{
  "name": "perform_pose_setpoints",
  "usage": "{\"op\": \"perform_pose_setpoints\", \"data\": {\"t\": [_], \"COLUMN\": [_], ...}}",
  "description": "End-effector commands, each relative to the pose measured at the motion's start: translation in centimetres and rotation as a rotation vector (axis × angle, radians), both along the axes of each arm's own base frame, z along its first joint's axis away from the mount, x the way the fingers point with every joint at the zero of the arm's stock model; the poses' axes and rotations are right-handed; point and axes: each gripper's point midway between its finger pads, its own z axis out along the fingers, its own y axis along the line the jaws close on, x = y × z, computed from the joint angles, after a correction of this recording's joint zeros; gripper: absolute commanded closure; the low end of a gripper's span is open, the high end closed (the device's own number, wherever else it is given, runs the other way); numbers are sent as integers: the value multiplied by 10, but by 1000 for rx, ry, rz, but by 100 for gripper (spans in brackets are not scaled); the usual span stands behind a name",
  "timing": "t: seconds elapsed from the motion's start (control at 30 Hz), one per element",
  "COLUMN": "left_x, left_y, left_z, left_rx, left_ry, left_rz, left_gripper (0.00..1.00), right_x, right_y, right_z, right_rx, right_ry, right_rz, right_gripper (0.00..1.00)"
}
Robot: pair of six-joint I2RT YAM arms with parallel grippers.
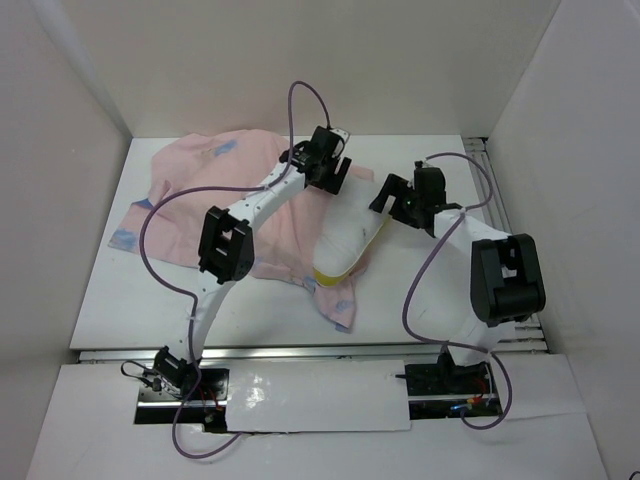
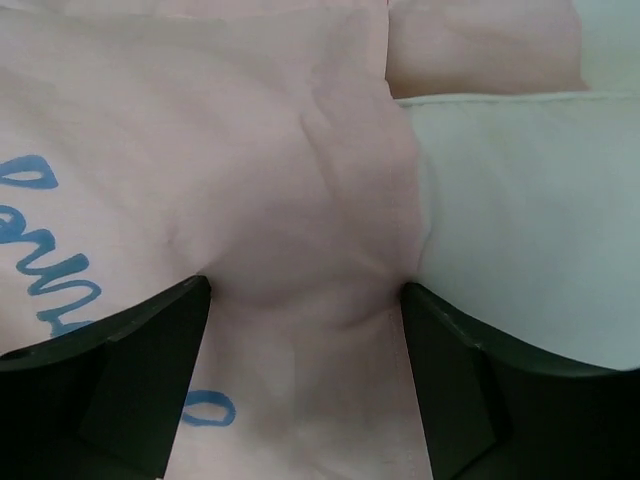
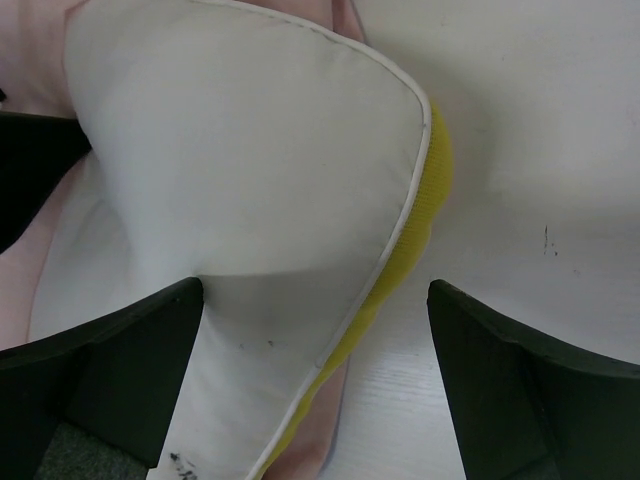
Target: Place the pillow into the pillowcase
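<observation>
My left gripper should close on the fold now, because both of its fingers are pressing into the pink pillowcase on either side of a fold point(image 2: 308, 285) beside the pillow point(image 2: 530, 220).
The pale pink pillowcase point(image 1: 200, 195) lies crumpled across the back left of the table, blue lettering showing through. The white pillow point(image 1: 345, 235) with its yellow edge strip rests mid-table, its far end at the case's mouth. My left gripper point(image 1: 338, 178) hovers over that mouth, open. In the left wrist view its gripper point(image 2: 305, 300) straddles a bulge of pillowcase point(image 2: 200, 150), with the pillow point(image 2: 530, 220) to the right. My right gripper point(image 1: 383, 195) is open beside the pillow. In the right wrist view its gripper point(image 3: 315, 300) spans the edge of the pillow point(image 3: 250, 150), with the left finger against the pillow.
White walls enclose the table point(image 1: 420, 290) on the left, back and right. A metal rail point(image 1: 490, 170) runs along the right edge. Purple cables loop over both arms. A flap of pillowcase point(image 1: 340, 305) sticks out under the pillow's near end.
</observation>
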Motion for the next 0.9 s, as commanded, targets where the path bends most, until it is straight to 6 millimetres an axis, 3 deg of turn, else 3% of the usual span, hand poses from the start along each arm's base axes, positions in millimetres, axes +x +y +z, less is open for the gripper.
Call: {"op": "perform_pose_setpoints", "data": {"t": [0.0, 0.03, 0.07, 0.13, 0.17, 0.2, 0.23, 0.3, 0.33, 0.4, 0.43, 0.47, 0.5, 0.53, 0.57, 0.63, 0.7, 0.73, 0.77, 0.8, 0.83, 0.87], "left_x": [10, 13, 14, 19, 20, 22, 23, 21, 20, 18, 17, 16, 16, 11, 9, 2, -8, -10, -13, -21, -27, -31], "left_y": [-8, -6, -4, 4, 7, 6, 4, -6, -6, -12, -10, -9, -10, -12, -11, -15, -15, -13, -11, -6, -8, -5], "left_z": [3, 5, 5, 15, 25, 34, 40, 60, 64, 78, 92, 99, 110, 129, 139, 157, 183, 190, 201, 218, 220, 227], "left_rx": [-15, -17, -15, 1, -12, -35, -53, -115, -121, -141, -148, -155, -176, -203, -211, -227, -243, -244, -254, -268, -271, -281], "left_ry": [-50, -62, -68, -105, -124, -142, -155, -174, -182, -208, -229, -239, -257, -275, -287, -311, -345, -359, -374, -394, -394, -408], "left_rz": [-4, 18, 41, 92, 122, 131, 137, 94, 93, 83, 91, 91, 97, 65, 64, 41, 27, 22, 22, 22, 13, 13], "left_gripper": [12, 22, 51, 76, 94, 100, 100, 100, 100, 100, 100, 100, 100, 100, 100, 100, 100, 100, 100, 100, 100, 100], "right_x": [20, 25, 26, 32, 35, 42, 45, 58, 64, 71, 77, 80, 82, 90, 88, 91, 89, 72, 61, 53, 30, 11], "right_y": [7, 8, 6, 10, 10, 11, 18, 28, 29, 33, 41, 45, 47, 61, 67, 78, 87, 101, 105, 113, 126, 127], "right_z": [22, 24, 24, 25, 25, 31, 22, 28, 15, 7, 10, -5, -10, 5, 1, 13, 58, 62, 103, 127, 124, 162], "right_rx": [18, 19, 13, 10, 10, 12, 10, 22, 19, 22, 24, 20, -15, -14, -41, -130, -204, -200, -218, -244, -287, -311], "right_ry": [-78, -90, -91, -104, -103, -118, -102, -123, -99, -83, -96, -74, -81, -117, -104, -190, -379, -423, -541, -652, -709, -821], "right_rz": [14, 14, 6, 7, 7, 7, 19, 41, 42, 65, 92, 115, 172, 248, 295, 381, 462, 541, 565, 601, 692, 698], "right_gripper": [0, 0, 0, 0, 0, 0, 0, 0, 0, 0, 3, 7, 34, 48, 65, 100, 100, 100, 100, 100, 100, 100]}}
